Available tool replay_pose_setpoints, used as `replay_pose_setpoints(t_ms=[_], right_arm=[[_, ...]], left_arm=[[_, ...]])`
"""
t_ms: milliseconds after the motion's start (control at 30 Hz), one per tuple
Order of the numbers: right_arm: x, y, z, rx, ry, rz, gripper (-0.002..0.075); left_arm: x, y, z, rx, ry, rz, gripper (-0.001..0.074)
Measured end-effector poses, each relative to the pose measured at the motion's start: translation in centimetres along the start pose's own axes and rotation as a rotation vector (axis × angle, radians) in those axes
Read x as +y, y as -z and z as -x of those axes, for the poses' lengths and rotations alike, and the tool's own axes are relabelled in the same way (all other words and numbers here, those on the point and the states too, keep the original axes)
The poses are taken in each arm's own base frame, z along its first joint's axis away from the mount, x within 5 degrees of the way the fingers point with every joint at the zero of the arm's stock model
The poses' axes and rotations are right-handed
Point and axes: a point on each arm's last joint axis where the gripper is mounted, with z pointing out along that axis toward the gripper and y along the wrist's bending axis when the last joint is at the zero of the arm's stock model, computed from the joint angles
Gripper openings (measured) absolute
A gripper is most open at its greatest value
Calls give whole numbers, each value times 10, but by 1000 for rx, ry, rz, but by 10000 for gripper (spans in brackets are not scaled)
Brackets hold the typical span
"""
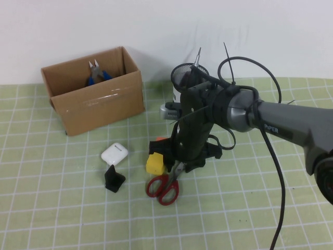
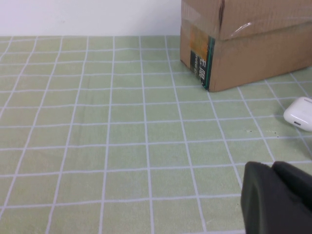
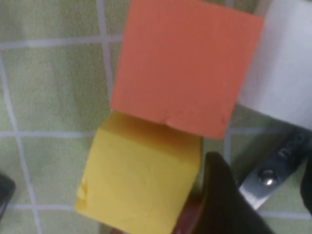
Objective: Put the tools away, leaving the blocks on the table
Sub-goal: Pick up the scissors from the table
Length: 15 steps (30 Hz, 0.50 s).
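My right gripper is about to grab the scissors [image 1: 163, 188] by their narrow, closed steel blades, since their red handle loops spread wider than my fingers open.
The red-handled scissors [image 1: 163, 188] lie on the green grid mat, blades pointing away from me. My right gripper [image 1: 179, 167] is down over the blades. In the right wrist view, my right gripper [image 3: 265, 195] is open, its fingers on either side of the steel blade and pivot screw [image 3: 265, 178]. The yellow block [image 3: 141, 180], orange block [image 3: 185, 63] and white block [image 3: 287, 73] sit touching one another just beyond. The blue-handled pliers [image 1: 97, 75] lie in the cardboard box [image 1: 99, 107]. A steel screwdriver shaft [image 1: 197, 56] sticks up from a black mesh cup [image 1: 186, 75]. My left gripper [image 2: 278, 195] is high over bare mat, fingers together.
A white earbud case [image 1: 114, 153] and a small black angled piece [image 1: 113, 178] lie left of the yellow block [image 1: 154, 163]. The box corner [image 2: 204, 63] and the earbud case [image 2: 300, 113] show in the left wrist view. My right arm hides the white block in the high view.
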Motion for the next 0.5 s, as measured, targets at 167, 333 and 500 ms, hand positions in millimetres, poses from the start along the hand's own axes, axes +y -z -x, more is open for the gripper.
replay_pose_setpoints(t_ms=[167,333,500], right_arm=[[-1,-2,0,5,9,-19,300],[-1,-4,-1,18,44,-53,237],[1,-6,-3,18,71,-72,194]], left_arm=[[0,0,0,0,0,0,-3],[0,0,0,0,0,0,-3],[0,0,0,0,0,0,-3]])
